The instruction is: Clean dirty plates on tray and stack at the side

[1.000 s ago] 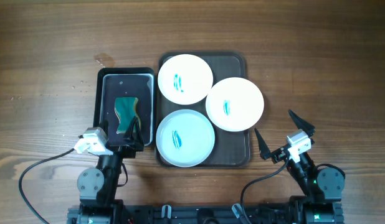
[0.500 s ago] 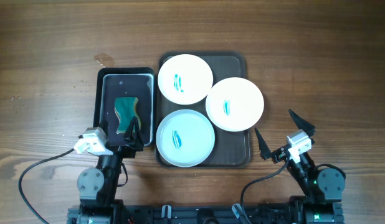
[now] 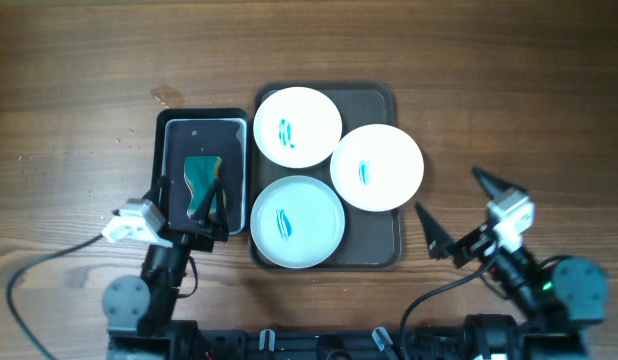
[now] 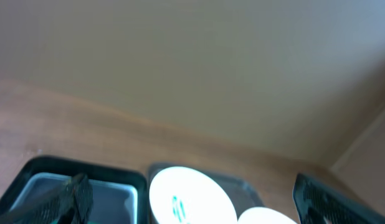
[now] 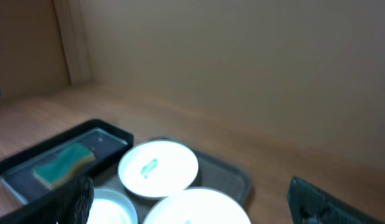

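Observation:
I should next use my right gripper to grab the front plate's rim [image 3: 342, 230] on the side nearest that gripper, leaving the plate's teal-smeared centre free, to clean and stack.
Three white plates lie on the dark brown tray [image 3: 374, 100]: one at the back left [image 3: 297, 127], one at the right [image 3: 377, 167], one at the front left [image 3: 297, 222]. Each has a teal smear at its centre. My left gripper [image 3: 189, 203] is open and empty over the near end of the black tray. My right gripper [image 3: 459, 205] is open and empty over the table, right of the brown tray. The left wrist view shows the back plate [image 4: 180, 186] between the open fingers [image 4: 195, 200]. The right wrist view shows all three plates [image 5: 158, 167] ahead of the open fingers [image 5: 192, 202].
A smaller black tray [image 3: 159, 150] with a green sponge [image 3: 201, 180] stands left of the brown tray and touches it. The sponge also shows in the right wrist view [image 5: 65, 163]. Bare wooden table surrounds both trays. A small stain [image 3: 167, 97] lies at the back left.
Both arms have risen. My left gripper has shifted a little left and farther over the black tray. My right gripper has moved to the right. The plates have not moved.

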Robot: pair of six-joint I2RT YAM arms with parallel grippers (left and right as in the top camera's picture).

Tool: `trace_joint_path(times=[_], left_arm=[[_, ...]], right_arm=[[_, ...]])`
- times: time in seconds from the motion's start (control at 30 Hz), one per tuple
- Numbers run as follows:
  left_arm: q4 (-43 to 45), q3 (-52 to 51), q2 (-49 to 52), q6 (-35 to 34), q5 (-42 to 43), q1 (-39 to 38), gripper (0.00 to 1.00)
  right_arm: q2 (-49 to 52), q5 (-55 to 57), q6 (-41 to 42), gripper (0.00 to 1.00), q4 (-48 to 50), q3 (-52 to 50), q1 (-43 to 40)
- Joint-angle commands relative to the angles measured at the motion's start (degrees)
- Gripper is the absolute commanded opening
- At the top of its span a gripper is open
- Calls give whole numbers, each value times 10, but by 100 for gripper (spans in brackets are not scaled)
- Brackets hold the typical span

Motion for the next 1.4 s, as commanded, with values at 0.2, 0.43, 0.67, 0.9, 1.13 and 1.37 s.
trace_joint_path(times=[0.2, 0.43, 0.67, 0.9, 1.13, 1.37], left_arm=[[-435, 505, 370, 2, 12, -3, 100], [-575, 604, 510, 30, 20, -3, 100], [-625, 604, 569, 29, -9, -3, 100], [-624, 604, 576, 29, -10, -3, 100], [-622, 604, 576, 29, -10, -3, 100], [-627, 594, 576, 29, -29, -3, 100]], right_arm=[[361, -43, 78, 100, -307, 462, -1], [441, -95, 140, 85, -379, 486, 8], [523, 74, 186, 62, -480, 399, 195], [628, 153, 296, 53, -291, 205, 340], [775, 161, 264, 22, -146, 183, 355], [796, 266, 316, 7, -117, 183, 354]])
